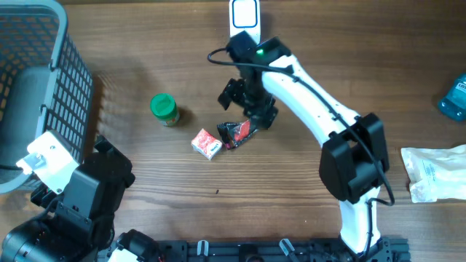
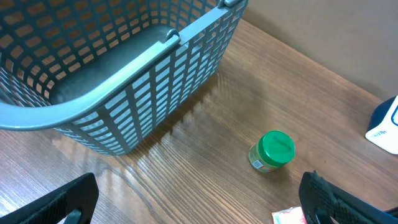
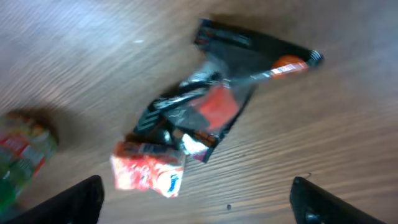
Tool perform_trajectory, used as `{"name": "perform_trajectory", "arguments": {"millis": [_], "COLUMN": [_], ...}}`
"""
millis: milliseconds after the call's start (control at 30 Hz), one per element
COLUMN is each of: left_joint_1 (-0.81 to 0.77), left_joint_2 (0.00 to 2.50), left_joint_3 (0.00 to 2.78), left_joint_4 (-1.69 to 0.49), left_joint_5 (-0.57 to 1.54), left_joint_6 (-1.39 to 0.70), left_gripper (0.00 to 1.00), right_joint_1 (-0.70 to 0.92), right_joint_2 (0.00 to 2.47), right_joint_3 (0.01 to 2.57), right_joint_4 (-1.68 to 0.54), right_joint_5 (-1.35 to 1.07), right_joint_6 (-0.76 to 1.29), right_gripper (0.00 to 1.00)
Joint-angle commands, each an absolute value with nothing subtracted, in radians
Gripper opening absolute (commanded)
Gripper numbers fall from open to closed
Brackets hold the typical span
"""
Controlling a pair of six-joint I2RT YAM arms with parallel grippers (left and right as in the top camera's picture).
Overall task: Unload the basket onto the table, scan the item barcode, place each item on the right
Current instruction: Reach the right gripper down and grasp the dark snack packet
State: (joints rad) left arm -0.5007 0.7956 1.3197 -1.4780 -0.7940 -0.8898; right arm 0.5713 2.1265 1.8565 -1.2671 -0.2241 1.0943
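My right gripper needs to take hold of the black and red packet across its red middle (image 1: 242, 130) (image 3: 217, 106) next, so that its bottom stays uncovered for scanning.
A crumpled black and red packet (image 3: 211, 106) lies on the wooden table, touching a small red and white box (image 3: 149, 169). My right gripper (image 3: 199, 208) hangs open just above them, fingers wide apart with nothing between. In the overhead view it (image 1: 246, 109) sits just beyond the packet (image 1: 237, 133) and box (image 1: 207, 143). A white scanner (image 1: 244, 14) stands at the table's far edge. A green-lidded jar (image 1: 164, 109) stands left of the box. My left gripper (image 2: 199, 205) is open and empty at the near left, short of the jar (image 2: 273, 150).
A grey mesh basket (image 1: 69, 80) fills the far left, close to my left arm (image 1: 80, 189). At the right edge are a blue bottle (image 1: 455, 98) and a white pouch (image 1: 437, 171). The right arm's white links (image 1: 313, 102) stretch across the table's middle.
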Motion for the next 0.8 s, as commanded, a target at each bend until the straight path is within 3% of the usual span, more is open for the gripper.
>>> {"name": "perform_trajectory", "arguments": {"millis": [0, 233, 767], "left_joint_1": [-0.492, -0.492, -0.492], "left_joint_2": [0.799, 0.799, 0.799], "left_joint_3": [1.327, 1.327, 1.327], "left_joint_4": [-1.478, -1.478, -1.478], "left_joint_5": [-0.796, -0.796, -0.796], "left_joint_6": [-0.906, -0.906, -0.906], "left_gripper": [1.0, 1.0, 1.0], "right_joint_1": [0.601, 0.605, 0.606], "right_joint_2": [2.148, 2.151, 2.152], "right_joint_3": [1.786, 1.721, 1.52], "right_joint_4": [-1.246, -1.15, -0.981], "right_joint_5": [-0.147, -0.094, -0.113], "right_joint_6": [1.371, 1.58, 1.6], "right_gripper": [0.93, 0.88, 0.64]}}
